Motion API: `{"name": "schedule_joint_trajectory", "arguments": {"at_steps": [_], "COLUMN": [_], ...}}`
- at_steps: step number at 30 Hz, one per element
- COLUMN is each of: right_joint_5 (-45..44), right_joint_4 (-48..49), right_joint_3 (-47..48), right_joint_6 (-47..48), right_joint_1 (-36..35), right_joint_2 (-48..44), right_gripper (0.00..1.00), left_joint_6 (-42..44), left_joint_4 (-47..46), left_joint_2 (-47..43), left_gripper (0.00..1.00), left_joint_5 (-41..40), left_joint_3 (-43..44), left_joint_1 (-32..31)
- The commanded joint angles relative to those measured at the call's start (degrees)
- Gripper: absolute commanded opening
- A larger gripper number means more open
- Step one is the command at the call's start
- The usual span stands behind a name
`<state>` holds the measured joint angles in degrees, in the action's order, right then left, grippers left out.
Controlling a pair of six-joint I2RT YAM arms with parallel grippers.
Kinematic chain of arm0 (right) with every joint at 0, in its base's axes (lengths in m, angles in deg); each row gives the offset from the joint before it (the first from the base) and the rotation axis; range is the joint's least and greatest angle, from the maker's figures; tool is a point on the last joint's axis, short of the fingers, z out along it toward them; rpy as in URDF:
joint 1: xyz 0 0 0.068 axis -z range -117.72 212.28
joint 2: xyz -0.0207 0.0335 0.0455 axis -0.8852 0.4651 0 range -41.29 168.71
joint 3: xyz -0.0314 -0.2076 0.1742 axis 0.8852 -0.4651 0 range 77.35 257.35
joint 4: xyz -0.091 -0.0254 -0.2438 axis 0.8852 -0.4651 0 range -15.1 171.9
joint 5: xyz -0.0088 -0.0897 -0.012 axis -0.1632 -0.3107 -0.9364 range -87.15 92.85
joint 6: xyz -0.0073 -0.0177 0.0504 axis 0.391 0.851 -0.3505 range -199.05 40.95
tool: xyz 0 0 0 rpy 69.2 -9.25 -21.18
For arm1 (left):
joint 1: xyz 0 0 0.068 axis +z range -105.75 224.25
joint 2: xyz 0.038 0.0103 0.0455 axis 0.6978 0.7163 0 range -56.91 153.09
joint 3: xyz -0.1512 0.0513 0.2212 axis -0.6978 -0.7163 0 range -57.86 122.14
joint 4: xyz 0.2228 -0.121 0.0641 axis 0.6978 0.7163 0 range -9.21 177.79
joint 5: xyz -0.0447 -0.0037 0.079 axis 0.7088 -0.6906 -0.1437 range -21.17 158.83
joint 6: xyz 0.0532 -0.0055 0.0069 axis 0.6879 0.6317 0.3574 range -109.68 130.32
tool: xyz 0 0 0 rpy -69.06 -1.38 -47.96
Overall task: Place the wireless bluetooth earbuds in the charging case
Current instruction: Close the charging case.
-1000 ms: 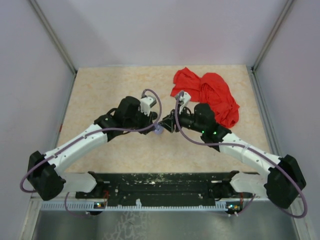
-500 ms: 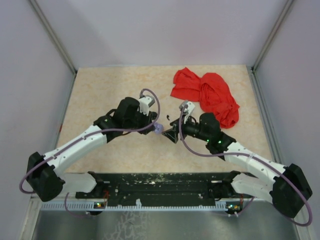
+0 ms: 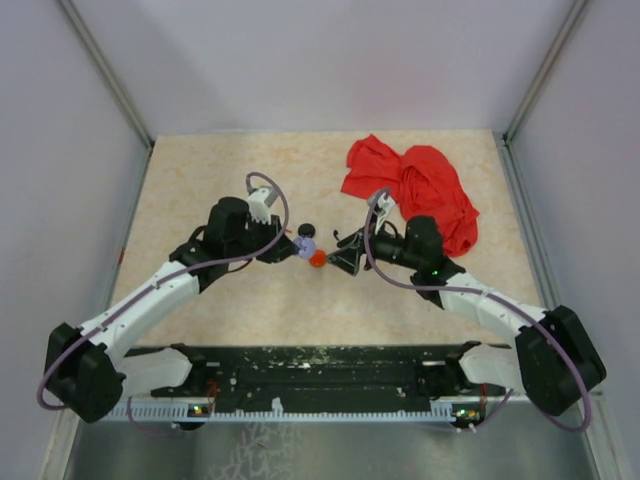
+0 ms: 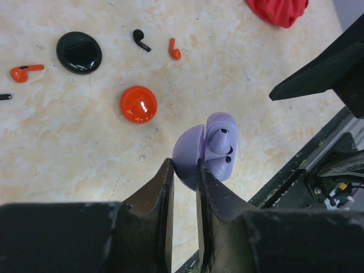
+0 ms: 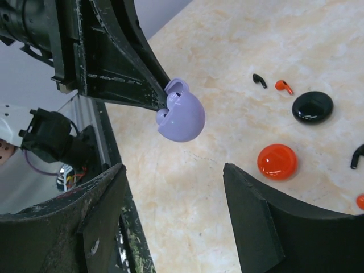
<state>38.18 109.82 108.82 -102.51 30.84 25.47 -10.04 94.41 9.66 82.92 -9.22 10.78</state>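
Observation:
My left gripper is holding the open lid and has to let it go before it can close over the earbuds, so my right gripper needs to grab the lavender case by its rounded base [image 3: 307, 248] [image 5: 185, 121] next.
The charging case [image 4: 79, 52], a round black puck, lies on the table, also in the right wrist view [image 5: 313, 107] and top view [image 3: 304, 231]. A black earbud [image 4: 141, 40] and an orange earbud [image 4: 174, 49] lie beside it, both also in the right wrist view, black [image 5: 259, 80] and orange [image 5: 283, 86]. My left gripper [image 4: 183, 165] is shut on a lavender clamshell case [image 4: 206, 149], held above the table, partly open with lavender earbuds inside. My right gripper [image 5: 173, 170] is open and empty, facing the lavender case [image 5: 182, 114].
A red disc [image 4: 138, 104] lies near the puck, also in the top view [image 3: 318, 258]. Another orange earbud [image 4: 25, 72] lies left of the puck. A red cloth [image 3: 415, 190] is bunched at the back right. The black rail [image 3: 320, 365] runs along the near edge.
The two grippers have drawn apart. My left arm has moved left and back with the lavender case. The red disc and black puck now show between the grippers.

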Motion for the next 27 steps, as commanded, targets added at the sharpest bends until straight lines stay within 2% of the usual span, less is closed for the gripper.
{"name": "schedule_joint_trajectory", "arguments": {"at_steps": [1,16,27], "right_joint_5": [3.65,6.87,10.19], "right_joint_4": [9.21,26.28,35.98], "right_joint_3": [0.71,-1.20,-1.01], "right_joint_6": [-4.18,-15.08,-21.52], "right_joint_1": [0.15,0.24,0.24], "right_joint_2": [1.84,9.04,11.78], "right_gripper": [0.70,0.69,0.64], "left_joint_6": [-3.71,-12.43,-15.06], "left_joint_4": [-7.52,-22.68,-27.30], "left_joint_2": [-1.99,-4.01,-5.56], "left_gripper": [0.01,0.01,0.01], "left_joint_5": [6.33,19.16,24.92], "left_joint_3": [-2.25,-8.76,-10.35], "left_joint_1": [1.13,5.67,5.74]}}
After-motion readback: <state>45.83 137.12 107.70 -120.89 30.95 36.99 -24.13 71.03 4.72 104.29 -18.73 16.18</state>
